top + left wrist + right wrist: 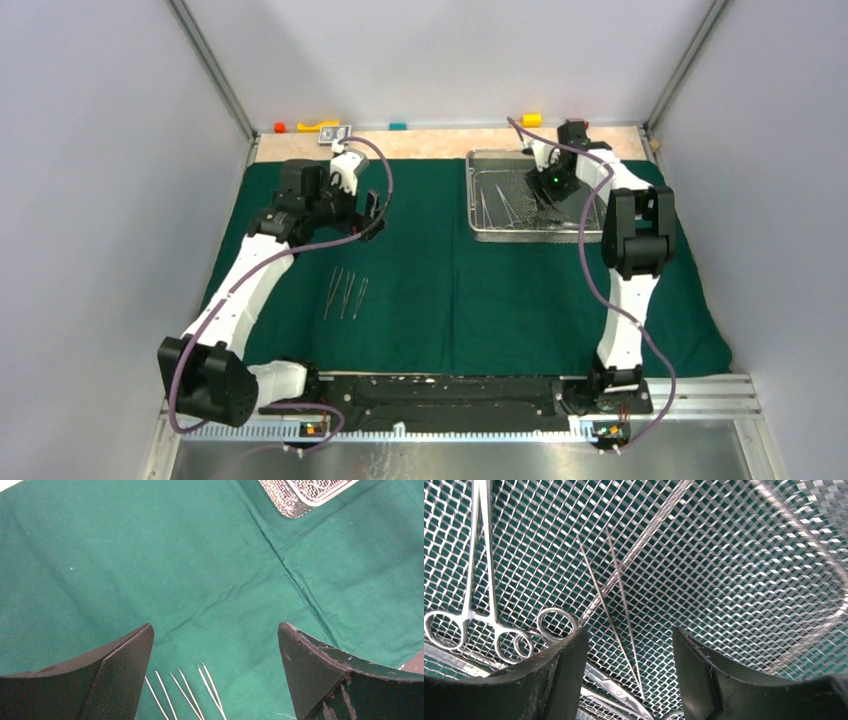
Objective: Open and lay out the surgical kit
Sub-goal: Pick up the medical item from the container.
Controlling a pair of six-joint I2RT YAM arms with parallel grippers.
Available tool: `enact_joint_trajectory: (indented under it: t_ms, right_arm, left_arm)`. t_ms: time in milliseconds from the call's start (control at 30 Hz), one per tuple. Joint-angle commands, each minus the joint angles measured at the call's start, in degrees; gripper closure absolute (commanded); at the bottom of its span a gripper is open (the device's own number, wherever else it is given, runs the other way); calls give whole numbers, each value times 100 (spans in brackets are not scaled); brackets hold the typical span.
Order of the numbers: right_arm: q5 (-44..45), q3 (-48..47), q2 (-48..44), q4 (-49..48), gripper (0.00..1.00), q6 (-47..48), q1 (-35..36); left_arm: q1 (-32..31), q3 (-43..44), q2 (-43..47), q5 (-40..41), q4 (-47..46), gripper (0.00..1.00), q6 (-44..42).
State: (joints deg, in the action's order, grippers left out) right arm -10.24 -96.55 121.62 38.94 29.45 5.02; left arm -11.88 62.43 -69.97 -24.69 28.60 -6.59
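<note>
My right gripper grabs the thin tweezers across both tweezer arms at mid-length (619,619) next. The tip ends of the tweezers stay free to hand over to my left gripper.
The dark green cloth (450,290) lies spread flat over the table. The silver wire-mesh tray (480,225) stands on it at the back right. Three tweezers (346,294) lie side by side on the cloth left of centre; their tips show in the left wrist view (190,695). My left gripper (372,215) hovers open and empty above the cloth behind them. My right gripper (548,196) is open inside the tray, low over thin tweezers (616,615) that lie between its fingers. Ring-handled clamps (474,600) and scissors (621,692) lie in the tray beside it.
Small coloured blocks (318,126) sit on the bare table strip along the back wall. A tray corner (300,495) shows at the top of the left wrist view. A fold line (290,575) runs down the cloth's middle. Enclosure walls stand on both sides.
</note>
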Motion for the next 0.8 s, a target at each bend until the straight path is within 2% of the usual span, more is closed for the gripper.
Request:
enact_joint_trajectory:
  t_ms: [0,167,300,400,533,700,767]
  right_arm:
    - [-258,-358,266,348,38,464,-27]
    - [-407,-620,641,577,43,597,-126]
    - [-632,-796,826,740,57,672,-212]
    - [-796,-920,897,854,73,702,-259]
    - [-902,-989,851,873,88,662,-273]
    - [-868,-980,644,746,100,527,-273]
    - [-841,-979,554,710,100,451,-273]
  left_arm:
    - [19,30,-136,-115,-318,2,-9]
    - [19,58,-198,-110,-328,1,3]
    - [19,82,-203,-84,-342,1,5]
    - [19,110,-242,-56,-346,1,-25]
    - [19,150,-297,-19,-329,1,-105]
    - [19,183,-362,-32,-320,1,-158]
    - [19,194,-387,-65,-326,1,-162]
